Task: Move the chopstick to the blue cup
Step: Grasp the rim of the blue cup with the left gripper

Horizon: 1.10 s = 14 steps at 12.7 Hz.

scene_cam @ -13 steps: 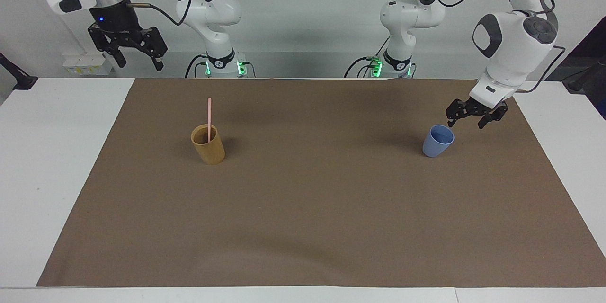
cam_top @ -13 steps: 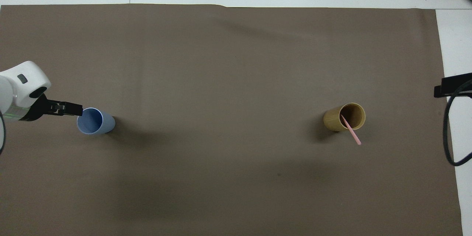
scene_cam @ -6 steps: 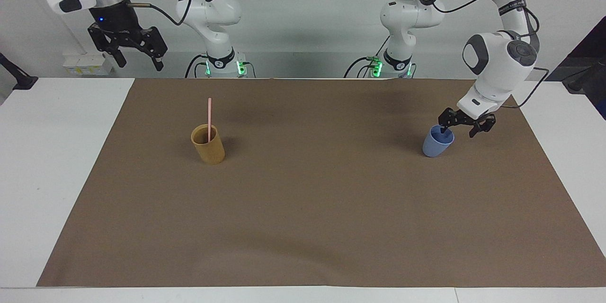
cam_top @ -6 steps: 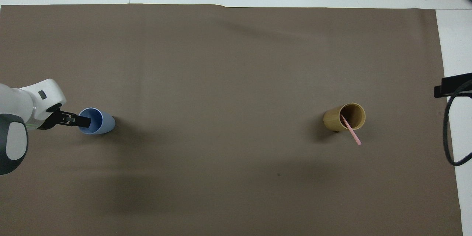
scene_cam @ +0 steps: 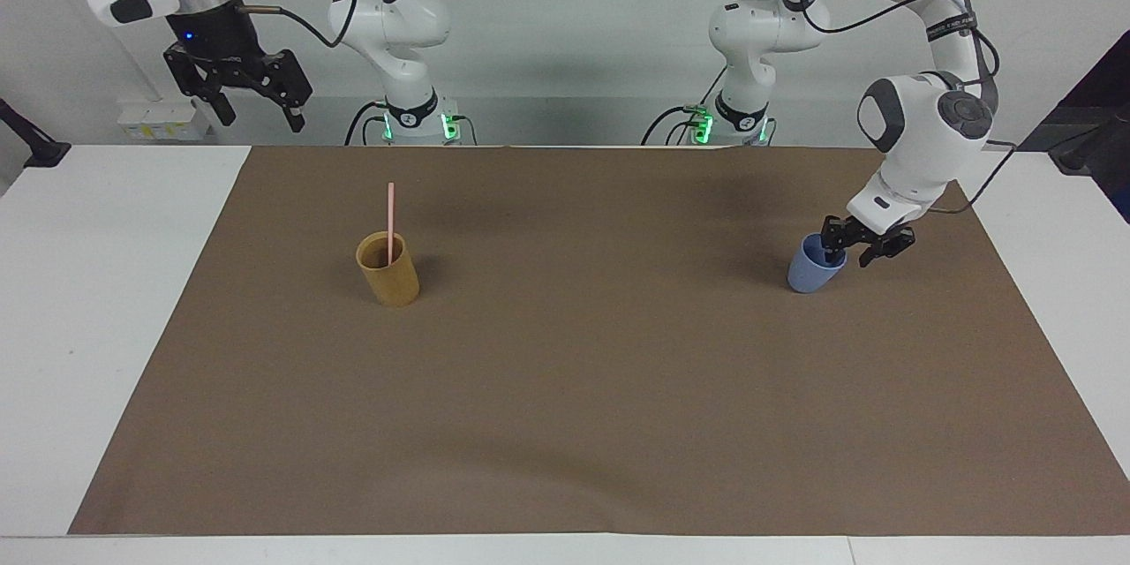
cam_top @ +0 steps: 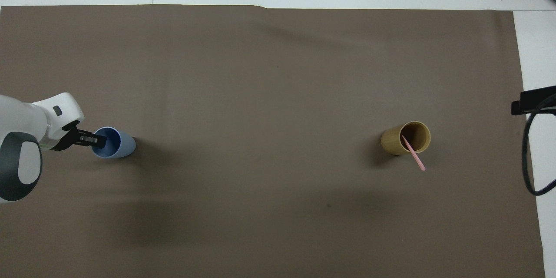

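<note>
The blue cup should be grabbed by its rim with my left gripper, so that the blue cup's opening [cam_top: 111, 145] stays free to take the pink chopstick.
The pale pink chopstick [scene_cam: 390, 216] stands in the tan-yellow cup [scene_cam: 389, 278] toward the right arm's end of the table; it also shows in the overhead view [cam_top: 415, 158], leaning out of that cup [cam_top: 395, 141]. The blue cup [scene_cam: 805, 274] stands upright toward the left arm's end, seen from above too [cam_top: 124, 144]. My left gripper [scene_cam: 848, 252] is low at the blue cup's rim, open, with one finger inside the cup and one outside it [cam_top: 93, 140]. My right gripper [scene_cam: 256, 110] waits, raised and open, off the mat's corner near its base.
A brown mat [scene_cam: 565, 388] covers most of the white table [scene_cam: 97, 309]. A black cable [cam_top: 527, 156] and a dark mount show at the right arm's edge of the overhead view.
My left gripper has come down and moved in from beside the blue cup until its fingers straddle the rim. The right arm, both cups and the chopstick have not moved.
</note>
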{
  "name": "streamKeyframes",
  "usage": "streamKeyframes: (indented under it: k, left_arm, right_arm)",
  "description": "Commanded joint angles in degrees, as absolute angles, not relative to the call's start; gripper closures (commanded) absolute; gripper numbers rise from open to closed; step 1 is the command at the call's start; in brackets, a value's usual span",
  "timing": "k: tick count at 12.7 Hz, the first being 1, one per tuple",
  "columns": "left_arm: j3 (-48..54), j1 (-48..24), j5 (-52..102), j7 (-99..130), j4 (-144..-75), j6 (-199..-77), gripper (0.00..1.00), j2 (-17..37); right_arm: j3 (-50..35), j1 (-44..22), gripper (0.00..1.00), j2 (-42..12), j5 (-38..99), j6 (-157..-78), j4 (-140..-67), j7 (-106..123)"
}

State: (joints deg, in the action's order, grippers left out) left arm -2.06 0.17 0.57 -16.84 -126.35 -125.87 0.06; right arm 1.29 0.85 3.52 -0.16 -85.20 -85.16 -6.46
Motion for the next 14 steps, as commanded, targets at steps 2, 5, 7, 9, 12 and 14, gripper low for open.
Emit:
streamKeyframes:
  k: [2,5,7,9,12,14]
  left_arm:
    - [-1.9,-0.3,0.0,-16.4,-127.2,-126.7,0.96,-0.3]
    - [-1.8,-0.6,0.0,-13.2,-126.8,-126.4,1.00,-0.1]
    - [-1.8,-2.5,0.1,-10.0,-126.3,-126.1,1.00,0.1]
    - [-1.8,-7.1,0.1,-3.5,-125.9,-126.1,1.00,0.4]
    - [-1.7,-17.2,0.1,10.3,-125.8,-125.9,1.00,0.2]
    - [-1.6,-23.9,0.1,18.7,-125.8,-125.8,1.00,-0.3]
  right_arm:
    - [1.2,1.3,0.00,4.0,1.1,-84.3,-85.3,-5.6]
    - [1.2,1.3,0.00,4.0,1.1,-84.3,-85.3,-5.6]
    - [1.3,1.3,0.00,4.0,1.1,-84.3,-85.3,-5.6]
    - [1.2,1.3,0.00,4.0,1.1,-84.3,-85.3,-5.6]
    - [1.2,1.3,0.00,4.0,1.1,-84.3,-85.3,-5.6]
    - [1.2,1.3,0.00,4.0,1.1,-84.4,-85.3,-5.6]
